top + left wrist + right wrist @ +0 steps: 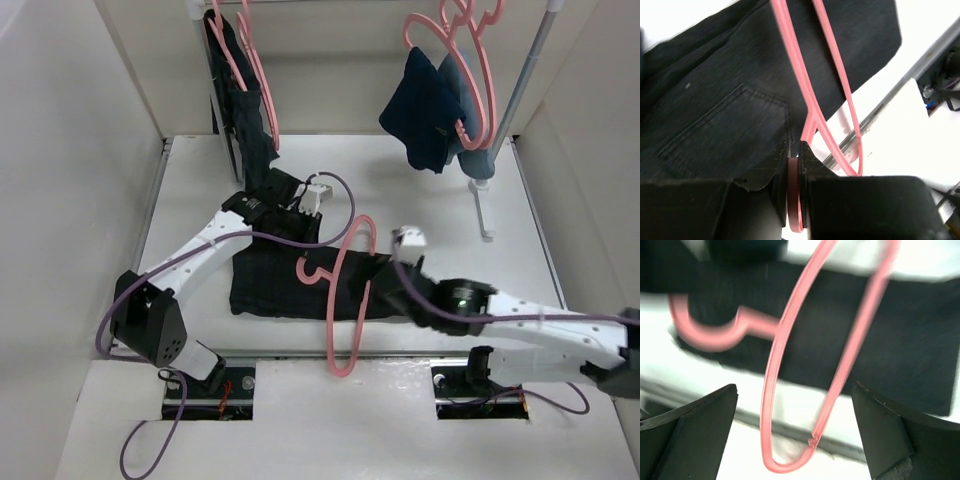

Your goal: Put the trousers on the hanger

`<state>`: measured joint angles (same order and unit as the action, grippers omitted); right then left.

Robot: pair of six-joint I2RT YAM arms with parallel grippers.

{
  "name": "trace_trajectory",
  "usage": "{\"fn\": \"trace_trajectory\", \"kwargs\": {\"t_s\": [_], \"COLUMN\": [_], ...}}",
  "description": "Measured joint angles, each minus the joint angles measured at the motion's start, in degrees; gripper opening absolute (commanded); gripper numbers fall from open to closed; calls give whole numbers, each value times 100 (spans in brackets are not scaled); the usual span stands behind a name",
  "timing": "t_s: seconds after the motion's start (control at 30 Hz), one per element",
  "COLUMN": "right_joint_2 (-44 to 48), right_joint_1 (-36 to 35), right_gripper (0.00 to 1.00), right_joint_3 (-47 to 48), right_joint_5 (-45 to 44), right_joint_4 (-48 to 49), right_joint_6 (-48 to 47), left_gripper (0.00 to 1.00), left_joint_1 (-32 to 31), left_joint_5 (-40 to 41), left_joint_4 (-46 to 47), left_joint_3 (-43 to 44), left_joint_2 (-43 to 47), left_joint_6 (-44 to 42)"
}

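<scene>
The loose end of the black trousers (270, 285) is beyond the pink hanger. My right gripper will grab the trousers by that end to fold it over the hanger.
The black trousers (270, 285) lie folded on the white table; a back pocket shows in the left wrist view (715, 100). The pink hanger (343, 300) lies across them, with its lower loop past the table's front edge. My left gripper (303, 260) is shut on the hanger's hook end (796, 65), the pink plastic pinched between the jaws (792, 147). My right gripper (378, 285) is open wide just right of the hanger. In its wrist view the hanger loop (766, 393) and the trousers (920, 355) lie below the gap between its fingers (795, 387), touching neither finger.
A clothes rack stands at the back: another black pair (245, 90) hangs at its left, a navy garment (425, 110) at its right, with several pink hangers (470, 40) and a grey pole (520, 90). The table's front edge (300, 355) drops to a lower shelf.
</scene>
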<state>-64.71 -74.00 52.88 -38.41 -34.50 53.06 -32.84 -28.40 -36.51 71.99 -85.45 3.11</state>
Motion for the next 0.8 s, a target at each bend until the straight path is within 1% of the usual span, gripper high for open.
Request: {"fn": "trace_trajectory", "kwargs": {"t_s": [0.03, 0.13, 0.23, 0.3, 0.4, 0.5, 0.57, 0.6, 0.63, 0.67, 0.7, 0.73, 0.8], "right_joint_2": [302, 1040, 1292, 1176, 531, -105, -326, -393, -450, -494, -527, -551, -540], "right_joint_1": [262, 1440, 2490, 3040, 3766, 4096, 4194, 4232, 4273, 4321, 4360, 4402, 4553], "right_gripper": [100, 100, 100, 100, 100, 100, 100, 96, 90, 63, 44, 27, 0], "right_joint_3": [-7, -199, -605, -887, -1172, -1266, -1305, -1349, -1394, -1462, -1547, -1635, -1845], "right_joint_5": [111, 774, 1587, 2076, 2800, 3171, 3311, 3381, 3447, 3506, 3569, 3617, 3790], "right_joint_4": [0, 44, 17, -9, -52, -92, -35, 37, 98, 190, 293, 374, 575], "right_joint_6": [-31, -136, -238, -289, -407, -470, -496, -509, -527, -538, -570, -577, -551], "left_gripper": [0, 0, 0, 0, 0, 0, 0, 0, 0, 0, 0, 0, 0], "left_joint_1": [35, 136, 262, 321, 372, 372, 372, 372, 372, 374, 378, 378, 378], "left_joint_5": [61, 254, 426, 498, 564, 616, 619, 619, 619, 619, 621, 616, 612], "left_joint_4": [-42, -122, -149, -153, -151, -149, -142, -142, -131, -125, -120, -103, -61], "left_joint_3": [-7, -7, 7, 7, -2, -42, -74, -90, -109, -127, -136, -151, -199], "left_joint_2": [46, 192, 323, 380, 398, 400, 402, 404, 411, 417, 422, 431, 444], "left_joint_6": [26, 87, 170, 219, 275, 321, 341, 356, 365, 382, 387, 396, 407]}}
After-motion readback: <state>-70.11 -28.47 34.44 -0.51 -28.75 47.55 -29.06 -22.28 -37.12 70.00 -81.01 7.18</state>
